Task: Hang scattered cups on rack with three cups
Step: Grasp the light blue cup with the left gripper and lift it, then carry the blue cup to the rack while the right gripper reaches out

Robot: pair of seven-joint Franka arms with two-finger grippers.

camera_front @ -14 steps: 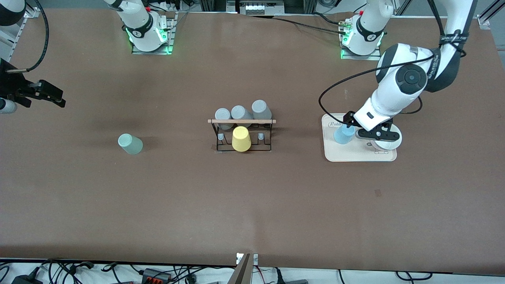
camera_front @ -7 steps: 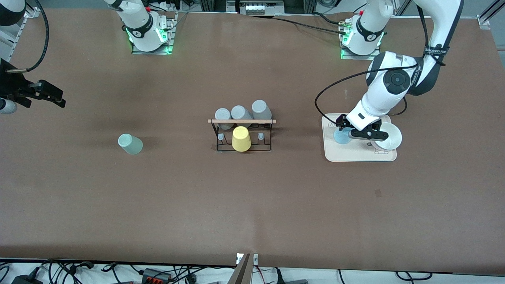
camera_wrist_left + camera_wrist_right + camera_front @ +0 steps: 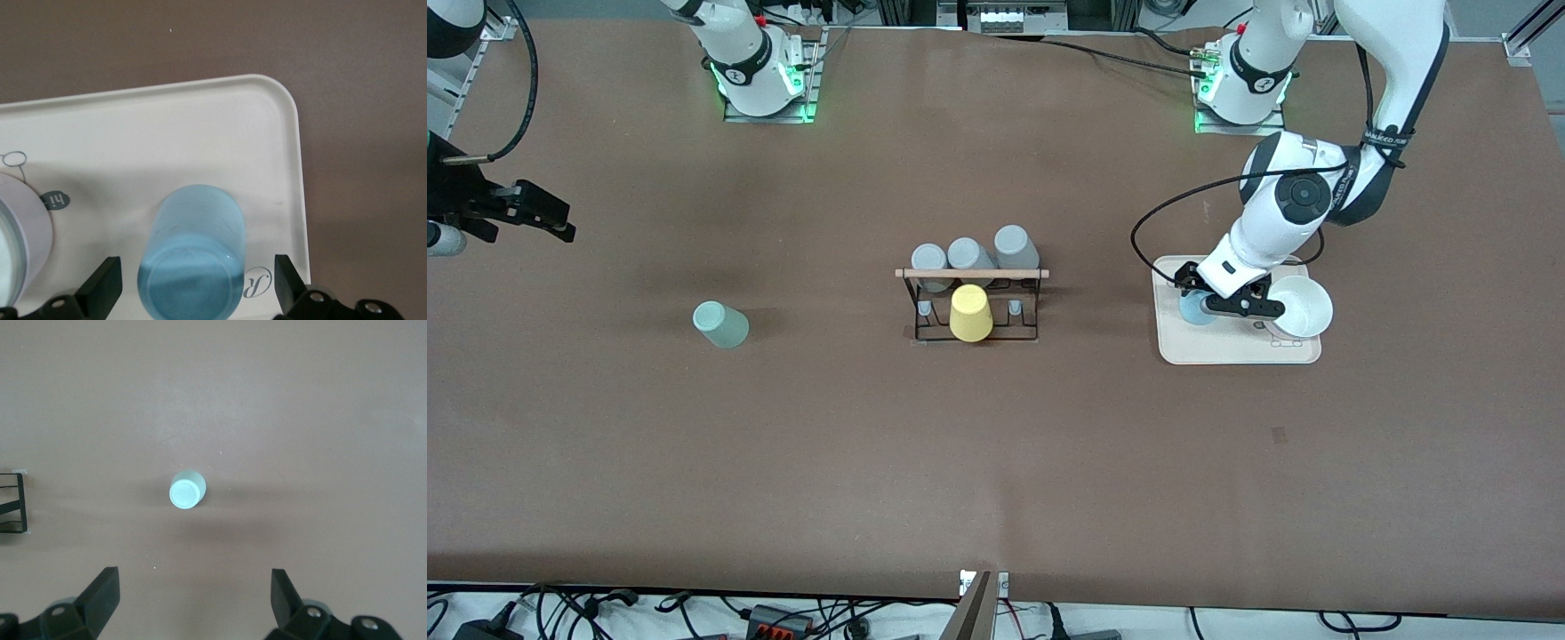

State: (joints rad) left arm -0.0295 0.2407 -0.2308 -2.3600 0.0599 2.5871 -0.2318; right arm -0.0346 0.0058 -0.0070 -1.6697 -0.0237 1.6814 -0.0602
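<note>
My left gripper closes on the light blue cup [image 3: 1192,311] next, since the left wrist view shows my fingers beside it over the beige tray [image 3: 1227,351].
The light blue cup [image 3: 1192,311] stands on the beige tray [image 3: 1227,351]. My left gripper [image 3: 1202,300] is low over it and open. In the left wrist view the blue cup [image 3: 193,253] sits between the two fingers [image 3: 103,288] without touching them. The mint-green cup [image 3: 720,325] stands alone on the table toward the right arm's end. My right gripper [image 3: 551,218] waits open and empty, high over the table's edge; its wrist view shows the mint cup [image 3: 187,490] far below. The black wire rack [image 3: 974,329] with its wooden rod [image 3: 971,274] stands mid-table.
The rack holds a yellow cup [image 3: 970,313] and three grey cups [image 3: 969,253]. A white bowl [image 3: 1303,307] sits on the tray beside the blue cup. A corner of the rack [image 3: 13,503] shows in the right wrist view.
My left arm has swung in and brought its gripper down around the blue cup. The right arm and all cups have not moved.
</note>
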